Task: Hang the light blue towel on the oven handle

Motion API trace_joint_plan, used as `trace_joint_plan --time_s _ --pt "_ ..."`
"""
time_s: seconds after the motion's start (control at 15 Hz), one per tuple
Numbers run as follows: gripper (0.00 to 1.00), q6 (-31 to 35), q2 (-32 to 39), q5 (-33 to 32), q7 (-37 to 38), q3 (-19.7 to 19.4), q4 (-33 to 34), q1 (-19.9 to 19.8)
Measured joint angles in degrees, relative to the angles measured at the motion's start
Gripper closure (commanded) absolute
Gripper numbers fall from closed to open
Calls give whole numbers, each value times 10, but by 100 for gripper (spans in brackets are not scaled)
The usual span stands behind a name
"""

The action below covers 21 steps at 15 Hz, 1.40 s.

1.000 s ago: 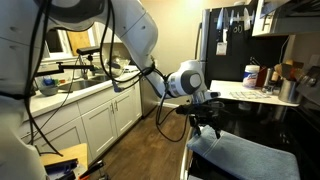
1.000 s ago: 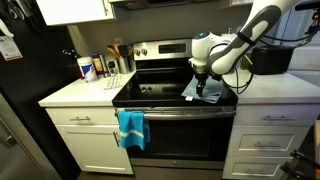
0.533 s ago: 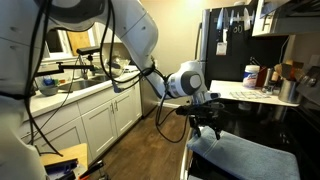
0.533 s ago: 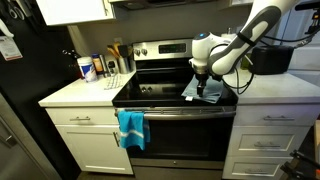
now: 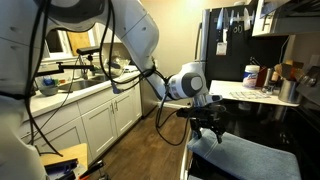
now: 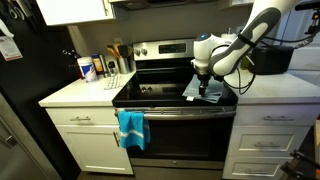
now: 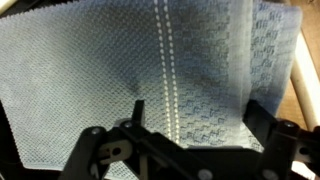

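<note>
The gripper grabs the light blue towel (image 7: pixel 110 70) near its white-striped end next, so the rest hangs free to drape over the oven handle.
The light blue towel (image 7: pixel 110 70) lies flat on the black range top, with a white stripe down its weave. In both exterior views it sits at the front corner of the range (image 5: pixel 245 158) (image 6: pixel 189 93). My gripper (image 7: pixel 200 120) is open, its two dark fingers spread just above the towel, holding nothing. It also shows in both exterior views (image 5: pixel 207 128) (image 6: pixel 204 90). The oven handle (image 6: pixel 175 109) is a pale bar across the range front, below the gripper.
A brighter turquoise towel (image 6: pixel 130 127) hangs at one end of the oven handle. A black fridge (image 6: pixel 20 90) stands beside a white counter with bottles (image 6: pixel 88 68). White cabinets (image 5: pixel 100 120) line the far wall. The range's back panel (image 6: pixel 160 48) rises behind the cooktop.
My gripper has sunk slightly toward the towel. The towel has not moved.
</note>
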Motion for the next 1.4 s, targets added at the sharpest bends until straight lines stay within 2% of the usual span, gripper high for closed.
trace_joint_plan --time_s 0.2,0.47,0.73,0.8,0.87,1.4 --pt "0 0 0 -12 6 -22 0 11" --pt "0 -1 -1 -63 41 -53 0 30" --pt "0 -5 -1 -98 67 -60 0 36" --pt "25 -7 -1 -103 70 -59 0 37" --pt "27 -8 -1 -106 72 -59 0 38" --pt "80 -8 -1 -115 74 -55 0 38"
